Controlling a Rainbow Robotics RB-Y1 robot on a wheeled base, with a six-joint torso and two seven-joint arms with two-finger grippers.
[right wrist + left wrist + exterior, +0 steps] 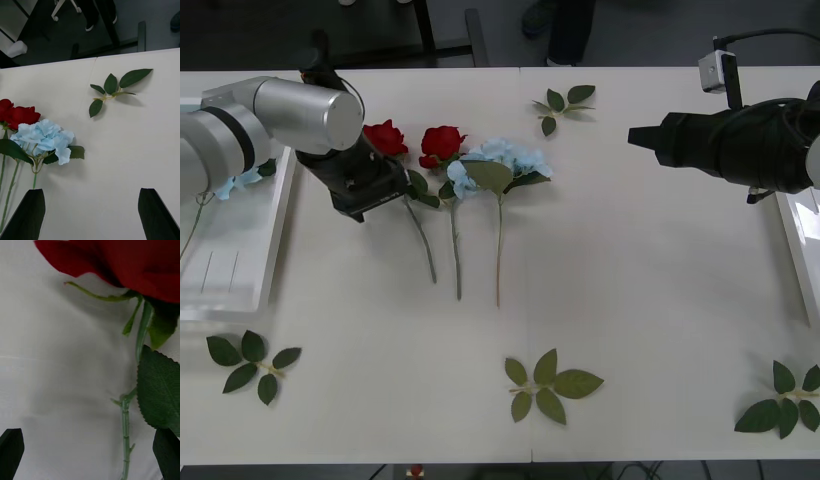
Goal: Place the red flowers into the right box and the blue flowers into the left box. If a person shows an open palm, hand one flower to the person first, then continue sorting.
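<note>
Next, my left gripper should pick up the red flower by the green stem (457, 250) (9, 195), since the stem lies between its open fingers.
Two red flowers (385, 137) (442, 142) lie side by side on the white table, stems toward me. Beside them lies a blue flower (502, 160), a pale head on a long stem. My left gripper (365, 192) hovers low over the leftmost rose's stem. In the left wrist view it (90, 452) is open, with the stem (125, 427) between the fingers, close to one finger (167, 453), and the rose head (123, 266) just beyond. My right gripper (638, 136) hangs open (92, 215) over bare table, apart from the blue flower (45, 138) and a red flower (18, 114). The left box (275, 250) holds a blue flower (235, 183). The right box (798, 250) shows its rim.
Loose green leaf sprigs lie at the back (565, 103) (112, 88), at the front left (250, 362), front middle (548, 385) and front right (785, 400). Open table stretches between the flowers and the right box.
</note>
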